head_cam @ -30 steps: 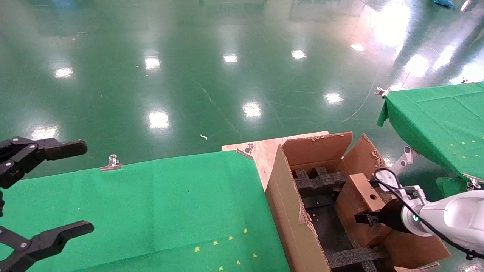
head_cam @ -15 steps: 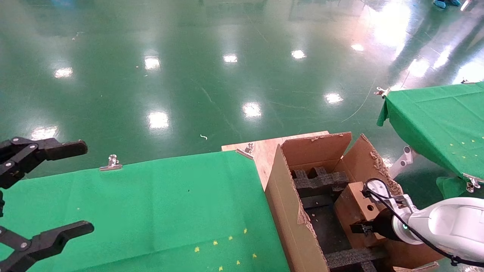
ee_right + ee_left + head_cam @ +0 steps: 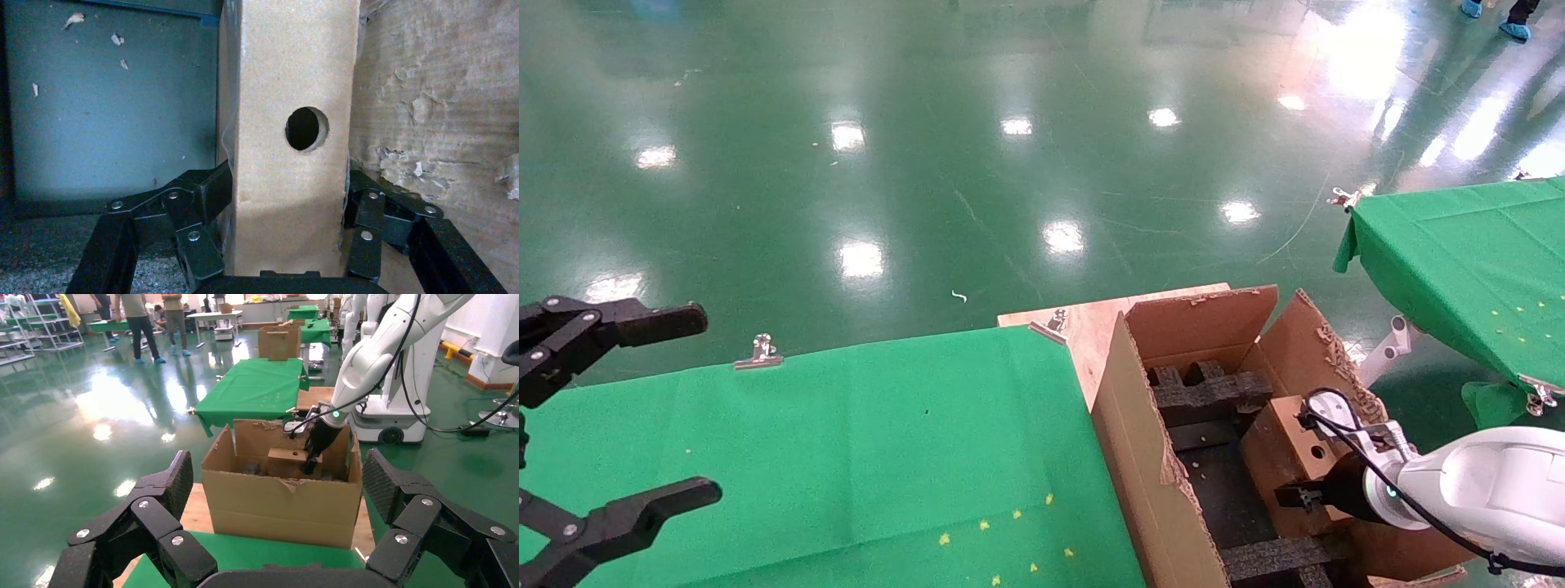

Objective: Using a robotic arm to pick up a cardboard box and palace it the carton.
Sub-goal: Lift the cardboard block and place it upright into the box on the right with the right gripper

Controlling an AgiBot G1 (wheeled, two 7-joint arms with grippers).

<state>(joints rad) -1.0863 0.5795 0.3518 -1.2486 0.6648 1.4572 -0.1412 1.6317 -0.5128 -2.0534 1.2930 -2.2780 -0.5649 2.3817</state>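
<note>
The cardboard box hangs in my right gripper inside the carton (image 3: 1140,457), above the gap between the black foam inserts. My right gripper should open now.
The small brown cardboard box (image 3: 1283,465), with a round hole in its narrow face, hangs on edge inside the large torn-flapped carton (image 3: 1140,457), beside the carton's right wall. My right gripper (image 3: 1307,490) is shut on it, one finger (image 3: 202,190) on each broad side of the cardboard box (image 3: 287,184). The left wrist view shows the box (image 3: 287,462) low behind the carton's front wall (image 3: 278,502), with the right arm reaching down into it. My left gripper (image 3: 703,400) hangs open and parked over the green table's left end.
Black foam inserts (image 3: 1209,388) line the carton's floor. The carton stands on a wooden board (image 3: 1091,327) beside the green-clothed table (image 3: 846,441). A second green table (image 3: 1459,261) stands at the right. Metal clips (image 3: 760,353) hold the cloth's far edge.
My right arm has carried the cardboard box lower into the carton and nearer to me; most of that happened in the first half second. The left arm has not moved.
</note>
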